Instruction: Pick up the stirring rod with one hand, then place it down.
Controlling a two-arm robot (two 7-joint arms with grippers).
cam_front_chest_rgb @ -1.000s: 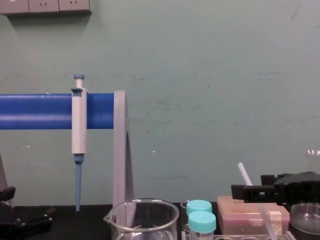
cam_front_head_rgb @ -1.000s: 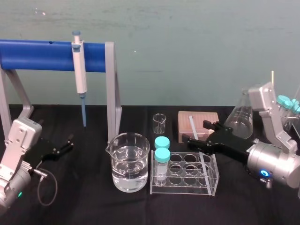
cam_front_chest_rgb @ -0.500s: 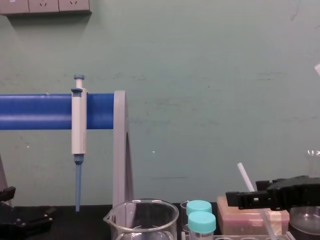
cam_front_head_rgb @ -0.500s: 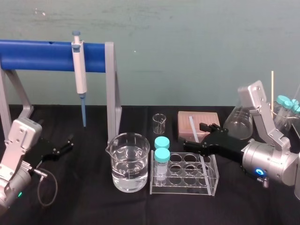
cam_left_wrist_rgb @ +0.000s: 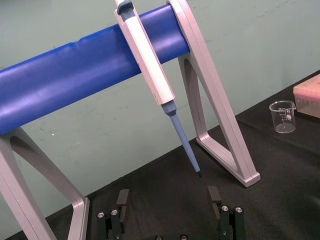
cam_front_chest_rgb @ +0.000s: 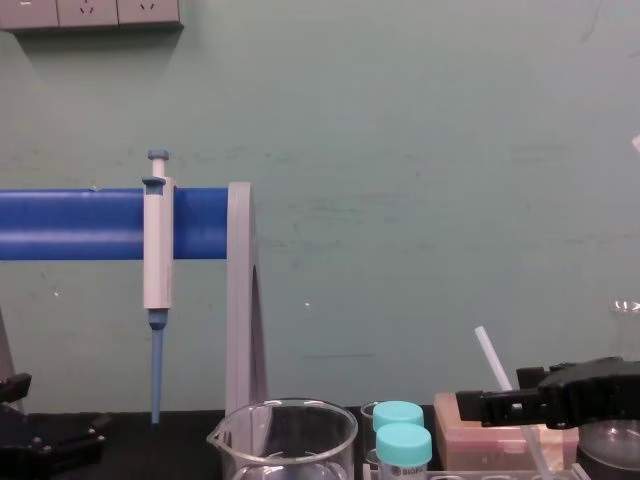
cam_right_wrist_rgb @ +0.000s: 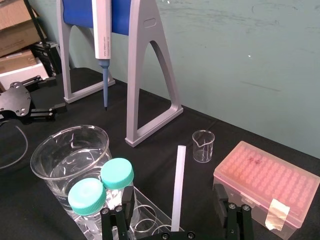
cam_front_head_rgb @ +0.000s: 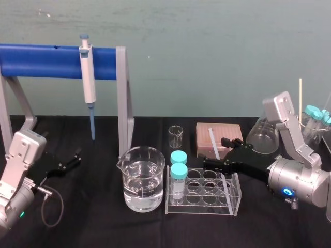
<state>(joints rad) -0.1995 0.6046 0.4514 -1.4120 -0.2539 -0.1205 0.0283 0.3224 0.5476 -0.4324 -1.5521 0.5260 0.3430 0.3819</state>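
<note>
The robot's right gripper needs to grab the rod next by its bare body above the rack [cam_front_chest_rgb: 507, 384], because the clear tube rack [cam_front_chest_rgb: 490, 475] is around the rod's lower end.
The stirring rod [cam_right_wrist_rgb: 177, 187] is a thin white translucent rod standing tilted at the clear tube rack [cam_front_head_rgb: 234, 199], in front of the pink tip box. It also shows as the stirring rod [cam_front_head_rgb: 213, 139] and the stirring rod [cam_front_chest_rgb: 492, 357]. My right gripper [cam_right_wrist_rgb: 175, 220] is open, its black fingers on either side of the rod and apart from it. One of its fingers hides part of the rod's middle. From the head camera, the right gripper [cam_front_head_rgb: 220, 153] hovers over the rack's back right. My left gripper [cam_front_head_rgb: 68, 163] is held open above the table at far left.
A beaker of water [cam_front_head_rgb: 142, 178] stands left of the rack, which holds two teal-capped tubes [cam_front_head_rgb: 179, 170]. A small empty beaker [cam_front_head_rgb: 176, 135], the pink tip box [cam_front_head_rgb: 227, 133] and a conical flask [cam_front_head_rgb: 264, 135] are behind. A pipette [cam_front_head_rgb: 88, 77] hangs on the blue stand.
My right gripper has dropped lower and shifted slightly left around the rod, staying open. The rod and the left arm have not moved.
</note>
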